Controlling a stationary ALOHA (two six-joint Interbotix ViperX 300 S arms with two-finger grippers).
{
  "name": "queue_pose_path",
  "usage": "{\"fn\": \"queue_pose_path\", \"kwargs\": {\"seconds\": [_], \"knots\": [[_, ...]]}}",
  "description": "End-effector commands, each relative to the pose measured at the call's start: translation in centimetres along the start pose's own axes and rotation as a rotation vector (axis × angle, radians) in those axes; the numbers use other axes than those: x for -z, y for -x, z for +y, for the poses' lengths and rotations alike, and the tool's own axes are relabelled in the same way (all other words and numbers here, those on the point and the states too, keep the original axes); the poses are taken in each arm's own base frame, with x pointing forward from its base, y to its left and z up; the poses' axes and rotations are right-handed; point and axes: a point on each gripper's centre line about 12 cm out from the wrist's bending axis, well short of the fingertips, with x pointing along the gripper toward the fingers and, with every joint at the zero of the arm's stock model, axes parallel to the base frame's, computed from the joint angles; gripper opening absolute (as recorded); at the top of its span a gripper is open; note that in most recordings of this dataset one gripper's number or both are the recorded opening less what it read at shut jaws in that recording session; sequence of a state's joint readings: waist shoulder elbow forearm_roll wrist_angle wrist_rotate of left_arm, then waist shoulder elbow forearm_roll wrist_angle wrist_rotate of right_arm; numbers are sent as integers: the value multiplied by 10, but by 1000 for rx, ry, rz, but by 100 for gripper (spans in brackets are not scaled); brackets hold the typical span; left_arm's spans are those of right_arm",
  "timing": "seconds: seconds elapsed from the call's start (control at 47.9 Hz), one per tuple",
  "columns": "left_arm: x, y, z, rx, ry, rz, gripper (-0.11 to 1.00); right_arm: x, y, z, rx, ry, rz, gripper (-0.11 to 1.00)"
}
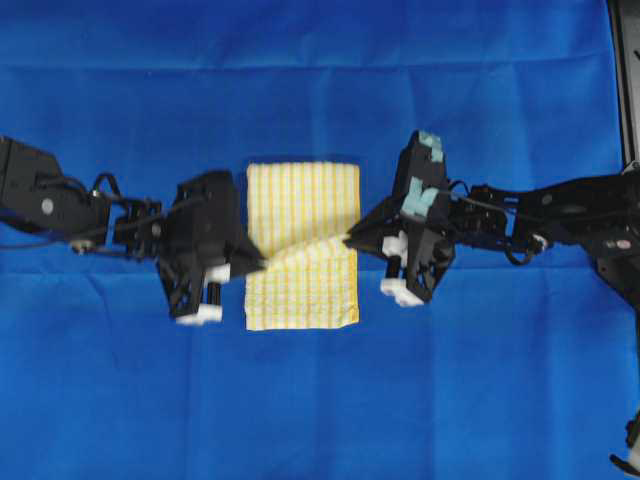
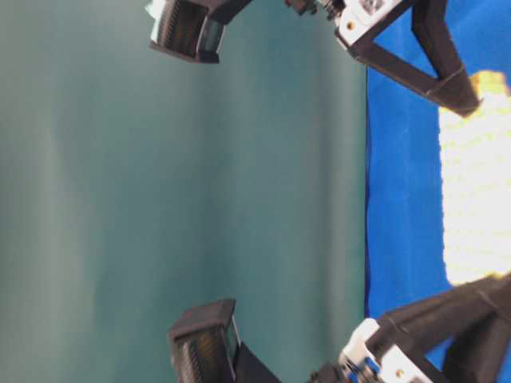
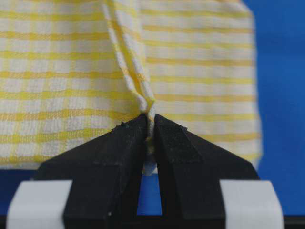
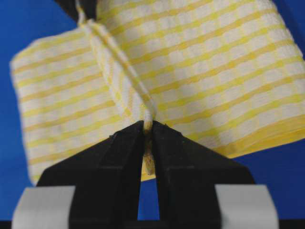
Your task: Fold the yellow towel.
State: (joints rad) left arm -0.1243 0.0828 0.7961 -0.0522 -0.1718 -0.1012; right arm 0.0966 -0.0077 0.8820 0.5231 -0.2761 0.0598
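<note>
The fold must reach the towel's near edge [image 1: 302,322] before my right gripper opens, so I should first move the gripper about 6 cm toward that edge and lower it about 2 cm.
The yellow towel [image 1: 302,245], pale with fine yellow and white checks, lies in the middle of the blue table covering [image 1: 320,90], partly folded. My left gripper [image 1: 258,263] is shut on the towel's left edge; the cloth [image 3: 71,71] is pinched between its black fingers [image 3: 124,143]. My right gripper [image 1: 352,237] is shut on the towel's right edge, with the cloth [image 4: 200,71] pinched between its fingers [image 4: 176,148]. A raised ridge of cloth runs between the two grippers across the towel. In the table-level view the towel [image 2: 475,183] shows bright at the right.
The blue covering has shallow creases. A dark strip [image 1: 625,80] runs along the right edge of the overhead view. A plain teal backdrop [image 2: 200,191] fills most of the table-level view.
</note>
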Motion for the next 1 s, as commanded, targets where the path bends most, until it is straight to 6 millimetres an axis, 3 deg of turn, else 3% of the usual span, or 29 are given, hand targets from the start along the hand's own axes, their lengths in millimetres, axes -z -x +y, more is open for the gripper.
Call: {"fn": "queue_pose_path", "kwargs": {"seconds": [0.0, 0.209, 0.814, 0.897, 0.98], "knots": [[-12, 6, -17, 37, -14, -36, 5, -2, 6, 14, -37, -1, -23, 6], [-16, 4, -35, 75, -40, -41, 5, 4, 4, 27, -64, 20, -15, 6], [-8, -6, -31, 62, -49, 1, 5, 21, -9, 37, -72, 58, 46, 7], [-8, -5, -31, 60, -46, 3, 14, 22, -8, 40, -79, 61, 47, 7], [-7, -4, -31, 60, -46, 9, 33, 21, -9, 41, -82, 60, 45, 11]]}}
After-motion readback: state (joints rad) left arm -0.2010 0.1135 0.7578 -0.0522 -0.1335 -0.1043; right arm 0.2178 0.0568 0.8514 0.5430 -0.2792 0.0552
